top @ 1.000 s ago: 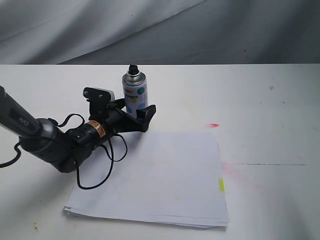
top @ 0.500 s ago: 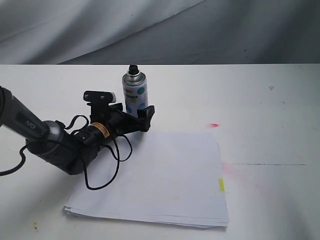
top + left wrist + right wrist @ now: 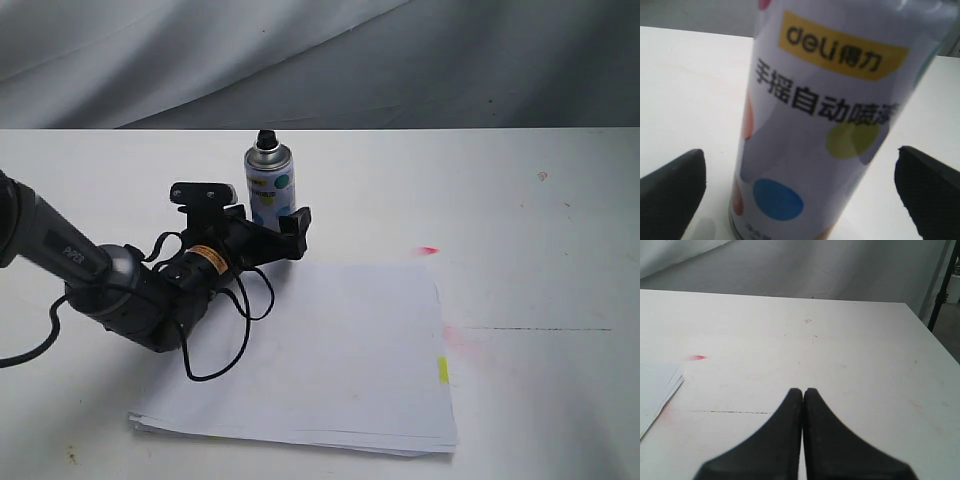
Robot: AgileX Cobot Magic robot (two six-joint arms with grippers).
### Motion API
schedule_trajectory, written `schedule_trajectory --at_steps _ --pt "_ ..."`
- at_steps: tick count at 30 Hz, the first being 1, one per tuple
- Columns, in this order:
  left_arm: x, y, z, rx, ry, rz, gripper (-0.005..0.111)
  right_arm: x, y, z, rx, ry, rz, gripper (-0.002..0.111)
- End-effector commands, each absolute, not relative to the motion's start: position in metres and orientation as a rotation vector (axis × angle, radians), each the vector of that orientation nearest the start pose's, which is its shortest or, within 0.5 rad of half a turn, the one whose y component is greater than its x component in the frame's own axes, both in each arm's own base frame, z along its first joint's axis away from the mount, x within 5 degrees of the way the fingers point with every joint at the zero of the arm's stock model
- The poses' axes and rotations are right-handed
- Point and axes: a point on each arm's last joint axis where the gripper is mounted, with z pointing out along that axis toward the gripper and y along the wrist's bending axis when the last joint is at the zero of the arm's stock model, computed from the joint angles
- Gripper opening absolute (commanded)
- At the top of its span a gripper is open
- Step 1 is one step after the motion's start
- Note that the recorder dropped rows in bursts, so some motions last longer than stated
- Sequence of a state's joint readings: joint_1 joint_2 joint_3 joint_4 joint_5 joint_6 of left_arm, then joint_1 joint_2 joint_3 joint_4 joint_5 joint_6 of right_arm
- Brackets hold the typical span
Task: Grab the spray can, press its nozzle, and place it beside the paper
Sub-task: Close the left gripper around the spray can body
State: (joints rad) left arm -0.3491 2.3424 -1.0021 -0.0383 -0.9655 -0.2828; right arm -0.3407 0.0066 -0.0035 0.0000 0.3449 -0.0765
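Note:
The spray can's black nozzle (image 3: 267, 139) should stay free to press, so my left gripper should pick up the can by its printed body (image 3: 270, 196) next.
The spray can (image 3: 270, 184) stands upright on the white table just behind the far left corner of the paper (image 3: 330, 350). Its black nozzle (image 3: 265, 137) tops the silver dome. My left gripper (image 3: 268, 224) is open, low over the table, with a finger on either side of the can's lower body. Up close the can (image 3: 815, 125) fills the left wrist view, with clear gaps to both black fingers (image 3: 675, 185). My right gripper (image 3: 803, 392) is shut on nothing above bare table, outside the exterior view. The paper's yellow tab (image 3: 442, 370) is on its right edge.
A red paint mark (image 3: 428, 249) lies just behind the paper's far right corner, and a faint pink smear (image 3: 455, 338) lies right of the paper. A thin dark line (image 3: 540, 329) runs across the table on the right. Grey cloth (image 3: 320, 60) hangs behind the table. The left arm's black cable (image 3: 215, 350) loops over the paper's left edge.
My left gripper has turned and dipped slightly, and its open fingers still flank the can's base. The can, the paper and the right gripper have not moved.

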Motion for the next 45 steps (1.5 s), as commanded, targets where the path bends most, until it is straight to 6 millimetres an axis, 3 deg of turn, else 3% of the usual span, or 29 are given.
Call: schedule_trajectory --at_steps 1,13,21,26,33,45 --pt "0.386 -0.145 0.043 0.014 1.869 -0.406 0.095 0.050 -0.018 0.182 0.248 1.819 -0.303 0.000" --pt "0.398 -0.164 0.051 0.032 1.883 -0.379 0.095 0.050 -0.018 0.182 0.248 1.819 -0.303 0.000" --pt "0.402 -0.163 0.053 -0.009 1.876 -0.350 0.095 0.050 -0.018 0.182 0.248 1.819 -0.303 0.000" --pt "0.402 -0.159 0.042 -0.043 1.900 -0.310 0.095 0.050 -0.018 0.182 0.248 1.819 -0.303 0.000" --pt "0.411 -0.163 0.046 -0.033 1.878 -0.312 0.095 0.050 -0.018 0.182 0.248 1.819 -0.303 0.000" --pt "0.412 -0.163 0.035 -0.034 1.906 -0.302 0.095 0.050 -0.018 0.182 0.248 1.819 -0.303 0.000"
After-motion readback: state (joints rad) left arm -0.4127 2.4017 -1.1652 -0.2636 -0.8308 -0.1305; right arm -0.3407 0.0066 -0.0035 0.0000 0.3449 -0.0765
